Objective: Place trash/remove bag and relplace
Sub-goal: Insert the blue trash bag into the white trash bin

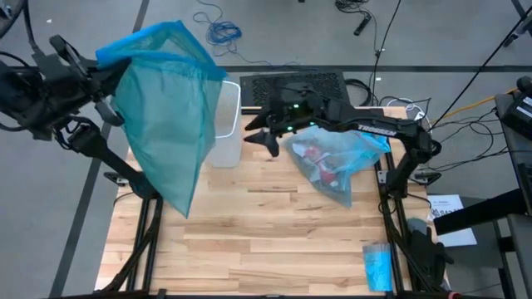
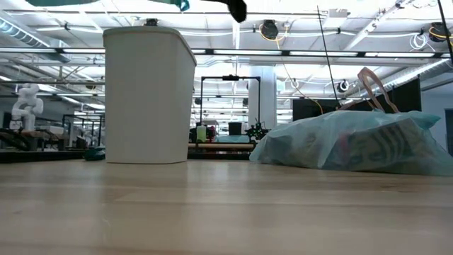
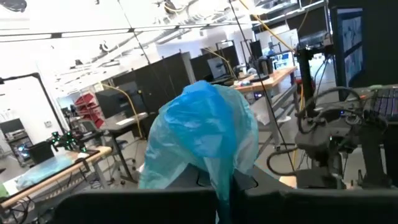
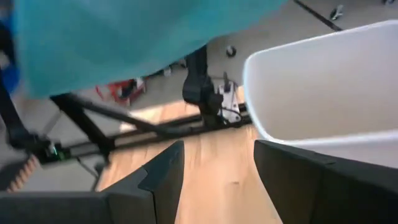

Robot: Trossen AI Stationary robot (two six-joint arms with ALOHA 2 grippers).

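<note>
I should next grab the white bin by its rim (image 1: pixel 231 134) with my right gripper, to set the bin in place for the teal bag (image 1: pixel 162 124).
My left gripper (image 1: pixel 101 73) is raised at the table's far left and is shut on a large teal bag (image 1: pixel 162 124). The bag hangs in front of the white bin (image 1: pixel 224 124). My right gripper (image 4: pixel 217 168) is open and empty. It hovers just right of the bin's rim (image 4: pixel 298 93), above the table. The pale see-through bag (image 1: pixel 341 158) lies on its side on the table right of the bin. The trash (image 1: pixel 320 162), with some red in it, shows through the bag. My left gripper pinches a gathered bunch of the teal bag (image 3: pixel 225 177) between its two fingers, several layers together. The fingers lie roughly level. The bag billows beyond them and hangs down slack; in the low view only its lower edge (image 2: pixel 106 2) shows, above the bin's top.
A small folded blue packet (image 1: pixel 378 266) lies at the table's near right corner. A black keyboard-like panel (image 1: pixel 291 83) sits behind the bin at the far edge. Bare wood (image 1: pixel 249 241) spreads across the near half of the table.
</note>
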